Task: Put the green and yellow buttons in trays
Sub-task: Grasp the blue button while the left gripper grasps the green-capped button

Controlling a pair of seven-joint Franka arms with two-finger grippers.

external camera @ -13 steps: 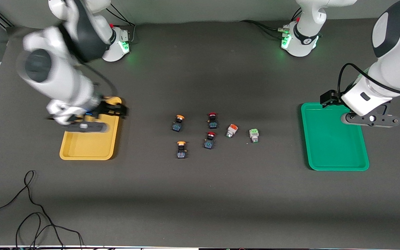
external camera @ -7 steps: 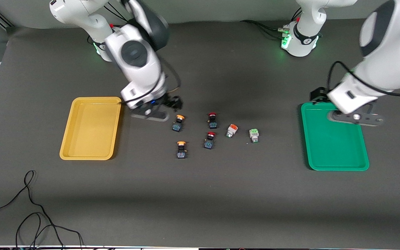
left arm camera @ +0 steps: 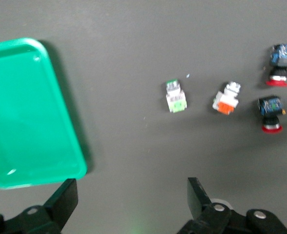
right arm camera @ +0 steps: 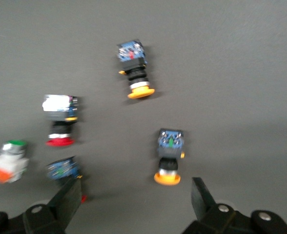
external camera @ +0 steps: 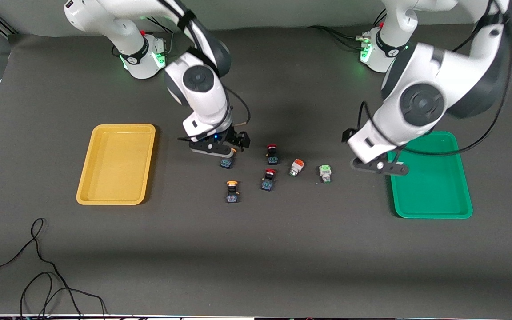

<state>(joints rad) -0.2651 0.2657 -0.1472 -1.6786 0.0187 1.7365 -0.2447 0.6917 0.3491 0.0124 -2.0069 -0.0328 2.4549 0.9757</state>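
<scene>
The yellow-capped button below the right gripper has to go in the yellow tray [external camera: 116,164], so the right gripper should next pick it up by its blue circuit-board body [external camera: 226,162].
Two yellow-capped buttons lie mid-table: one [external camera: 226,162] [right arm camera: 169,157] just under my right gripper [external camera: 213,149] [right arm camera: 136,201], which is open and empty with the cap close to its fingertips, and one [external camera: 232,191] [right arm camera: 136,68] nearer the front camera. The green-capped white button [external camera: 325,173] [left arm camera: 175,96] lies toward the left arm's end. My left gripper [external camera: 378,167] [left arm camera: 131,201] is open and empty, over bare table between that button and the green tray [external camera: 434,191] [left arm camera: 26,112]. The yellow tray [external camera: 116,164] holds nothing.
Two red-capped black buttons [external camera: 272,154] [external camera: 268,179] and an orange-capped white button [external camera: 296,167] lie between the yellow and green buttons. They also show in the left wrist view [left arm camera: 280,66] [left arm camera: 271,113] [left arm camera: 226,99]. Loose black cables [external camera: 38,266] lie near the front edge.
My right arm has swung from over the yellow tray to over the farther yellow button. My left arm has moved from over the green tray toward the green button.
</scene>
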